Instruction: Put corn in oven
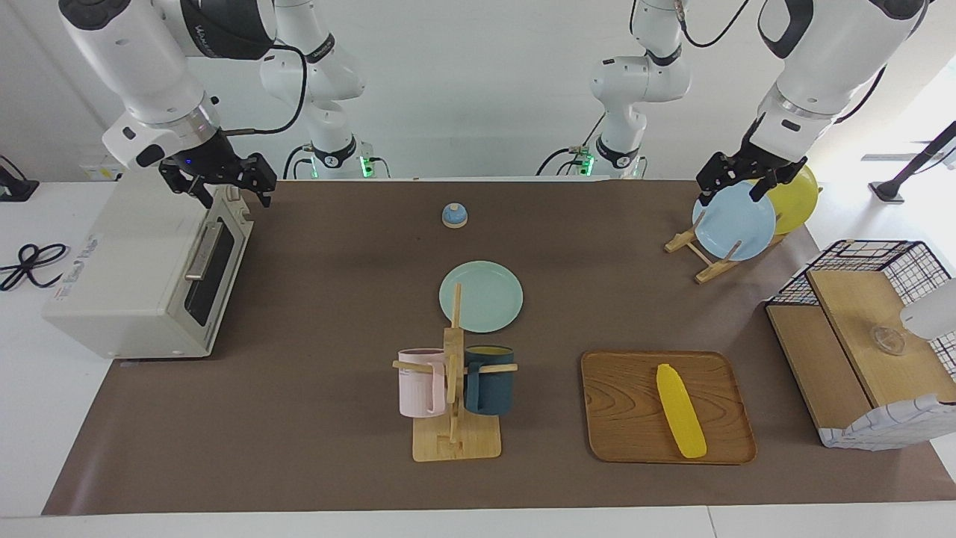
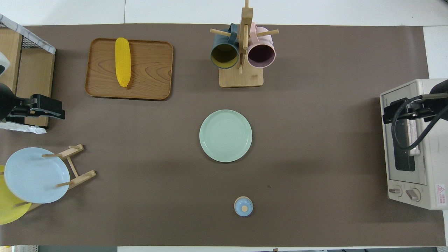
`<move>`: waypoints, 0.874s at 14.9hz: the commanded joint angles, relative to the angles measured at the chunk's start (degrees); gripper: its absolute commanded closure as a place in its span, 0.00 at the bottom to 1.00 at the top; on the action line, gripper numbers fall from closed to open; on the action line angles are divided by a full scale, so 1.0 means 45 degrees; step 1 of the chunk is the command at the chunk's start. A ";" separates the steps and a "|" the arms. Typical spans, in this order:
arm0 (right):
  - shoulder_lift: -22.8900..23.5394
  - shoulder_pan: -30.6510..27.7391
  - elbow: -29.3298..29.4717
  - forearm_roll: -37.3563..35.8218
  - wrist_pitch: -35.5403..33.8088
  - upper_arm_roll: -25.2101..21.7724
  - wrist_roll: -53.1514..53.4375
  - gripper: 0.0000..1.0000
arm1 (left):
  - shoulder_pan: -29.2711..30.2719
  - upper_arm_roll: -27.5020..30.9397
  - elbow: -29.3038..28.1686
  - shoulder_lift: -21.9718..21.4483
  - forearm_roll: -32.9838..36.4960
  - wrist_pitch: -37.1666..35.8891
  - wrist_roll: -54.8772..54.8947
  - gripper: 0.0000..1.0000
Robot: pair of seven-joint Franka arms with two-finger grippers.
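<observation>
The oven door is shut and its glass side is flat, so the robot's right hand should next grip the door by its raised bar handle.
The yellow corn lies lengthwise on a wooden tray toward the left arm's end of the table. The cream-white oven stands at the right arm's end. Its dark glass door is shut and its bar handle shows. My right gripper hangs open over the oven's top front edge, with nothing between its fingers. My left gripper is open and empty in the air by the plate rack, well apart from the corn.
A green plate lies mid-table. A wooden mug tree with a pink and a dark blue mug stands beside the tray. A rack holds a light blue and a yellow plate. A small blue knob and a wire-and-wood shelf also stand here.
</observation>
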 commanded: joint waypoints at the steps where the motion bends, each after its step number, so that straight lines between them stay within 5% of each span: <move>1: -0.0094 -0.0222 -0.0019 0.0364 0.0160 0.0039 0.0105 0.00 | 0.0063 -0.0093 -0.0203 -0.0186 0.0179 0.0232 -0.0059 0.00; 7: -0.0424 -0.0494 -0.0835 0.0325 0.0858 0.0038 -0.0128 0.00 | 0.0043 -0.0093 -0.0203 -0.0166 0.0160 0.0252 -0.0117 0.00; 9: -0.0756 -0.0807 -0.1733 0.0209 0.1953 0.0019 -0.0693 0.69 | 0.0024 -0.0093 -0.0203 -0.0166 0.0160 0.0330 -0.0156 0.00; 10: -0.0970 -0.1156 -0.2241 0.0189 0.2169 0.0019 -0.1102 0.90 | 0.0024 -0.0093 -0.0222 -0.0166 0.0160 0.0369 -0.0137 0.00; 11: -0.1146 -0.1508 -0.2690 0.0188 0.2578 0.0019 -0.1763 1.00 | 0.0024 -0.0093 -0.0261 -0.0166 0.0160 0.0505 -0.0137 0.00; 13: -0.1421 -0.1590 -0.3318 0.0188 0.2970 0.0019 -0.2628 1.00 | 0.0024 -0.0112 -0.0320 -0.0128 0.0121 0.1031 -0.0079 0.00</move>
